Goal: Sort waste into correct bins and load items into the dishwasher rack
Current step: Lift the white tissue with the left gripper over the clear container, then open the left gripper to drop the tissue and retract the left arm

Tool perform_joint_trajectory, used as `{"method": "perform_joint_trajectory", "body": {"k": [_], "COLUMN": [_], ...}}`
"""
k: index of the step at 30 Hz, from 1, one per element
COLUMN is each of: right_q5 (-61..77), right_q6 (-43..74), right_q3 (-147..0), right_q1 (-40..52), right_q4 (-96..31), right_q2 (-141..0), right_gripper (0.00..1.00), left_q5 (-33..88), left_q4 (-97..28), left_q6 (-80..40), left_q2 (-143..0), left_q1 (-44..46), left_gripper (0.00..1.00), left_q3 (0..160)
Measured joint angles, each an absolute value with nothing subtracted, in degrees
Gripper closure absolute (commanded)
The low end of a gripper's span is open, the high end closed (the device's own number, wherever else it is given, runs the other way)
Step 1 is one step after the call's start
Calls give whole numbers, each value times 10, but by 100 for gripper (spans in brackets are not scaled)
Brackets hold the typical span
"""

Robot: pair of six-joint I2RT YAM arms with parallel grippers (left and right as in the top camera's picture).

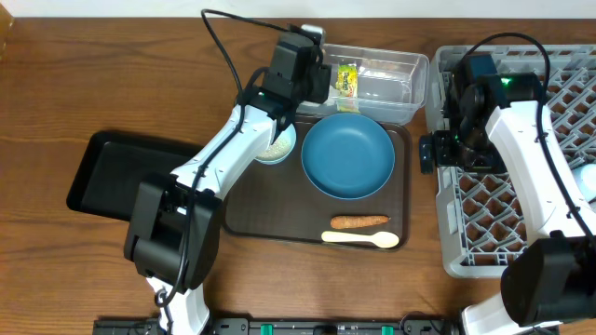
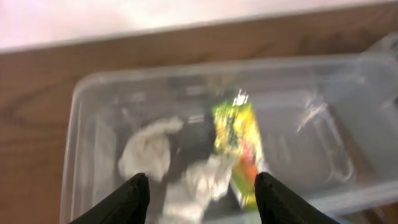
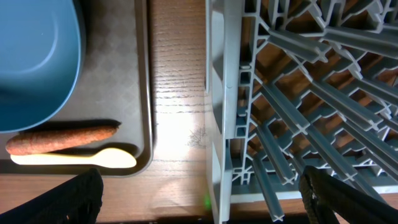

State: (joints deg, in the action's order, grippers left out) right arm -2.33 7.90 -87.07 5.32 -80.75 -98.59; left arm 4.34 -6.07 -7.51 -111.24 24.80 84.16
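Observation:
The right gripper grabs the blue plate [image 1: 347, 155] next by its rim on the side facing the rack, so the opposite edge stays free for loading into the rack.
My left gripper [image 2: 202, 198] is open and empty above the clear plastic bin [image 1: 414, 73], which holds a green snack wrapper [image 2: 237, 142] and crumpled white paper [image 2: 149, 149]. The wrapper also shows in the overhead view [image 1: 346, 78]. On the brown tray [image 1: 402, 200] lie a blue plate [image 1: 347, 155], a carrot [image 1: 359, 221], a cream spoon [image 1: 361, 239] and a small white bowl [image 1: 277, 147]. My right gripper [image 3: 202, 196] is open and empty over the left edge of the grey dishwasher rack [image 1: 466, 251]. The right wrist view shows the plate [image 3: 34, 62], carrot [image 3: 59, 138] and spoon [image 3: 74, 158].
A black tray [image 1: 112, 172] lies at the left of the wooden table. The left arm reaches over the small bowl. A black cable runs along each arm. The rack [image 3: 298, 93] fills the right side.

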Motion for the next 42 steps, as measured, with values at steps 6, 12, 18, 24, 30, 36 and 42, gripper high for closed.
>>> {"method": "perform_joint_trajectory", "body": {"k": [6, 12, 18, 24, 30, 36, 42], "right_q5": [-23, -11, 65, 99, 53, 18, -1], "right_q6": [72, 70, 52, 50, 109, 158, 198], "right_q3": [-871, -871, -871, -871, -871, -871, -871], "right_q1": [53, 53, 58, 114, 181, 207, 208], "right_q4": [-805, -795, -753, -681, -635, -617, -619], "right_q2": [-986, -986, -986, -986, -988, -1021, -1076], "right_gripper": [1, 1, 1, 1, 3, 9, 18], "left_q5": [43, 42, 41, 41, 41, 41, 41], "left_q4": [-221, -431, -592, -674, -705, -707, -707], "left_q6": [-75, -75, -76, -80, -128, -152, -157], "left_q2": [-1070, -960, -900, -874, -869, -869, -869], "left_q1": [243, 206, 133, 20, -71, -96, -96], "left_gripper": [37, 39, 38, 37, 36, 36, 36], "left_q3": [841, 843, 845, 845, 845, 845, 845]}}
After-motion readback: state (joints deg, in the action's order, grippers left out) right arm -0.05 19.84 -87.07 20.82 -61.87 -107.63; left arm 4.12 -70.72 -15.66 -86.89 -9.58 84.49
